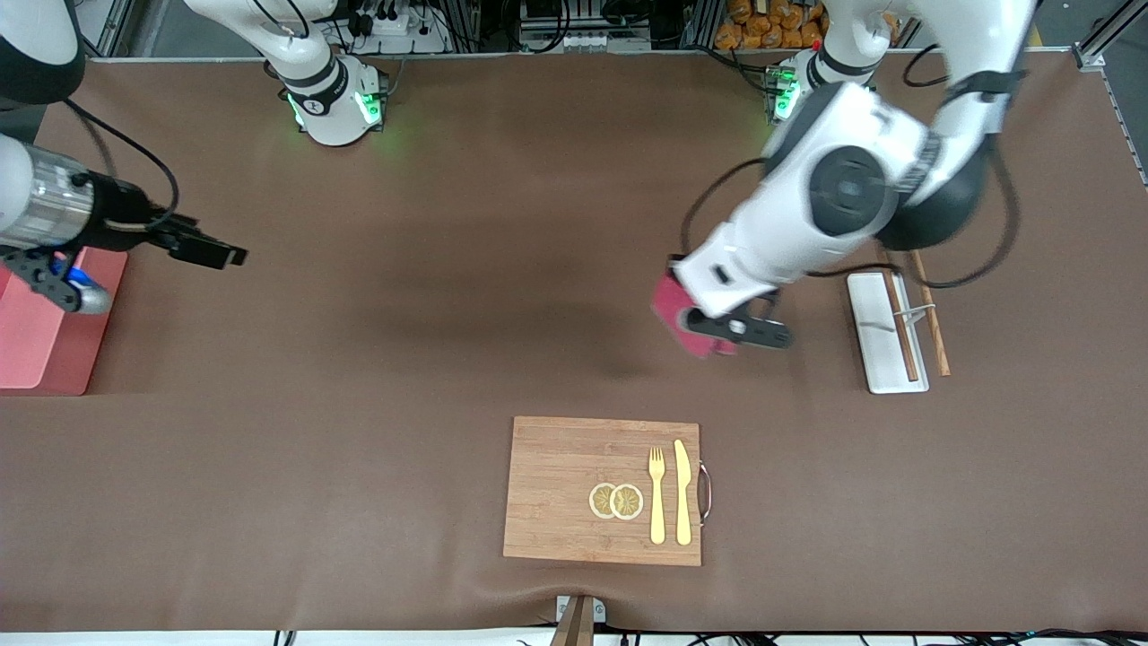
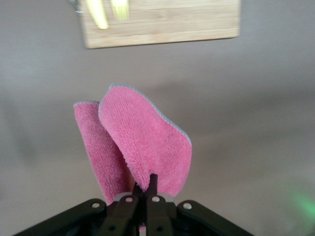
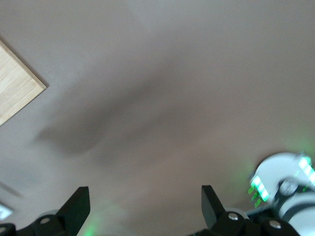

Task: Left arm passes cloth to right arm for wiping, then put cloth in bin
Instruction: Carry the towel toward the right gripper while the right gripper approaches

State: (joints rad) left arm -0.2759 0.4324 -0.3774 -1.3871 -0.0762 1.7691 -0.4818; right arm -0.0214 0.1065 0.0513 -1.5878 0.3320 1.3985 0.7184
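My right gripper should next grab the magenta-pink cloth by its free edge [image 1: 669, 305]. It will then wipe with the cloth and take it to the pink bin [image 1: 40, 345].
The magenta-pink cloth [image 1: 674, 307] hangs in the air over bare table, pinched at one edge by my left gripper [image 1: 710, 330]. In the left wrist view the cloth [image 2: 142, 142] stands folded in two flaps above the left gripper [image 2: 145, 189], whose jaws are shut on its hem. My right gripper [image 1: 231, 256] hovers over the table beside the pink bin [image 1: 40, 345] at the right arm's end. The right wrist view shows the right gripper [image 3: 145, 206] open, with only table between its fingers [image 3: 78, 209].
A wooden cutting board [image 1: 574, 502] with two lemon slices [image 1: 616, 501], a fork [image 1: 656, 493] and a knife [image 1: 682, 492] lies near the front edge. A white tray [image 1: 872, 345] with chopsticks [image 1: 900, 327] sits toward the left arm's end.
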